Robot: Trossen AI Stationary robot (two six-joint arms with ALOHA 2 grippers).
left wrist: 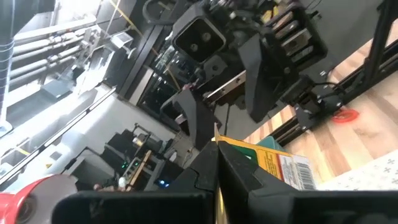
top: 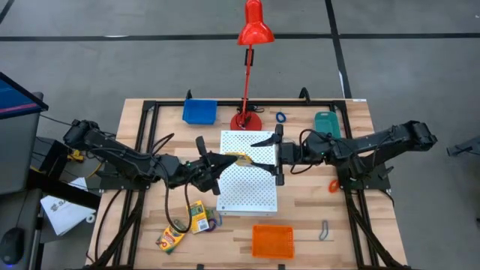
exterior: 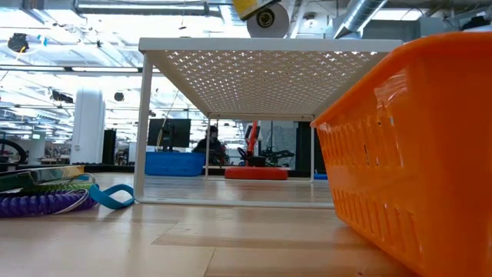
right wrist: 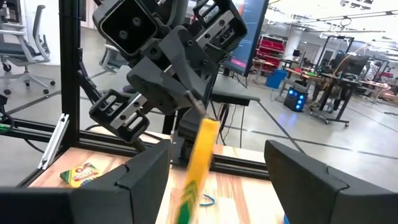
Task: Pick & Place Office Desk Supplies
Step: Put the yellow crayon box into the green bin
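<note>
My right gripper is going to move the crayon box over to the teal tray [top: 327, 124], so next it needs to grab the box by its green end [top: 250, 163].
My left gripper [top: 225, 160] reaches level over the white perforated board [top: 247, 187] and is shut on a yellow-and-green crayon box [top: 240, 158]. Facing it from the right, my right gripper [top: 268, 159] is open. Its fingers stand on either side of the box's free end [right wrist: 200, 155], apart from it. Two more crayon boxes [top: 197, 216] [top: 171, 238] lie flat on the table at the near left. Beside them are a purple coil [exterior: 38, 202] and a blue loop [exterior: 108, 196]. My left gripper pinches the crayon box between its two fingers at the end nearest the left arm [left wrist: 249, 154]. The fingers come level from the table's left and lie along the box. The box juts toward the right gripper, lifted clear above the white board and standing on edge.
A red desk lamp [top: 247, 112] stands at the far middle, with a blue tray [top: 199, 111] to its left and a teal tray [top: 326, 122] to its right. An orange tray [top: 272, 241] sits at the near edge. A blue loop [top: 280, 117], an orange clip [top: 334, 185] and a grey clip [top: 324, 230] lie on the right.
</note>
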